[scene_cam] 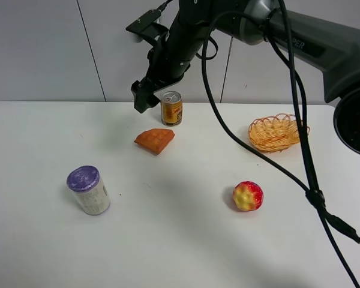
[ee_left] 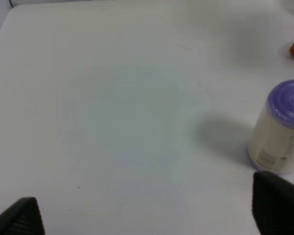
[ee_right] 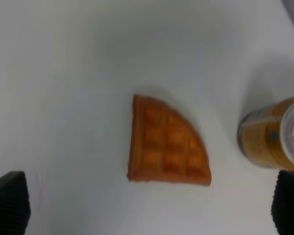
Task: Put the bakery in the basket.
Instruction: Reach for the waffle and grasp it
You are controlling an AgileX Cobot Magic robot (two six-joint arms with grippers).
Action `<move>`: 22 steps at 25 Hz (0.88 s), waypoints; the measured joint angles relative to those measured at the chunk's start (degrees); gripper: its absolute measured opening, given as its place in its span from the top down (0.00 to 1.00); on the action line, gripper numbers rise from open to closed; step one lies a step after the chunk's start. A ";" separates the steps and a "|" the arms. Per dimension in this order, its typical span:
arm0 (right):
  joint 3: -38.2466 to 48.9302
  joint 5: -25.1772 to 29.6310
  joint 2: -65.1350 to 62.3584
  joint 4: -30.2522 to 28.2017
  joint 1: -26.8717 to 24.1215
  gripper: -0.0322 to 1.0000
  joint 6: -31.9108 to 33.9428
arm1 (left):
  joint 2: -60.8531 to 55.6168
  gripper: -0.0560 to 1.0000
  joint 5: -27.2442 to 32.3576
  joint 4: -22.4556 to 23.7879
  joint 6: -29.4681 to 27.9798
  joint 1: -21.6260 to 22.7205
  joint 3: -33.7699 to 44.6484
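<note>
The waffle needs to go in the basket (scene_cam: 275, 132), so next I need to grab it with my right gripper by its straight side and curved edge (scene_cam: 155, 141).
The bakery, a wedge-shaped orange-brown waffle (scene_cam: 155, 140), lies flat on the white table left of centre; it also shows in the right wrist view (ee_right: 166, 147). The light tan wicker basket (scene_cam: 275, 132) stands empty at the right, well apart from the waffle. My right gripper (scene_cam: 143, 99) reaches across from the right and hangs above and just behind the waffle. It is open and empty in the right wrist view (ee_right: 147, 208), its fingertips wide apart on either side of the waffle. My left gripper (ee_left: 147, 218) is open and empty over bare table and does not show in the exterior view.
A yellow-brown can (scene_cam: 171, 108) stands upright just behind the waffle, close to the right gripper. A white container with a purple lid (scene_cam: 89, 190) stands front left. A red-yellow round fruit (scene_cam: 248, 196) lies front right. Cables (scene_cam: 306, 168) hang across the right side.
</note>
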 joint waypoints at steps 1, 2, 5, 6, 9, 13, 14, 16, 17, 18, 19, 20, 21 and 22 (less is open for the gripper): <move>-0.07 -0.26 0.00 0.29 0.00 0.01 0.00 | 0.00 0.15 0.00 0.00 0.00 0.00 0.00; -0.07 -0.26 0.00 0.36 0.00 0.01 0.02 | 0.00 0.15 0.00 0.00 0.00 0.00 0.00; -0.07 -0.26 0.38 0.36 0.00 0.01 0.28 | 0.00 0.15 0.00 0.00 0.00 0.00 0.00; -0.07 -0.25 0.67 0.31 0.00 0.01 0.42 | 0.00 0.15 0.00 0.00 0.00 0.00 0.00; -0.07 -0.37 2.43 -0.68 0.00 0.01 0.48 | 0.00 0.15 0.00 0.00 0.00 0.00 0.00; -0.07 -0.86 7.08 -1.67 0.23 0.01 0.48 | 0.00 0.15 0.00 0.00 0.00 0.00 0.00; -0.07 -1.30 8.39 -2.11 0.40 0.01 0.48 | 0.00 0.15 0.00 0.00 0.00 0.00 0.00; -0.07 -2.35 10.54 -2.61 1.08 0.01 0.34 | 0.00 0.15 0.00 0.00 0.00 0.00 0.00; -0.07 -2.80 11.52 -2.61 1.38 0.01 0.28 | 0.00 0.15 0.00 0.00 0.00 0.00 0.00; -0.07 -3.49 12.42 -2.61 1.54 0.01 0.23 | 0.00 0.15 0.00 0.00 0.00 0.00 0.00; -0.07 -4.13 13.11 -2.77 1.73 0.01 0.24 | 0.00 0.15 0.00 0.00 0.00 0.00 0.00; -0.19 -4.70 13.89 -3.04 1.81 0.01 0.24 | 0.00 0.15 0.00 0.00 0.00 0.00 0.00; -0.57 -5.37 14.67 -3.45 1.92 0.01 0.24 | 0.00 0.15 0.00 0.00 0.00 0.00 0.00; -1.05 -6.00 15.42 -3.91 1.92 0.01 0.22 | 0.00 0.15 0.00 0.00 0.00 0.00 0.00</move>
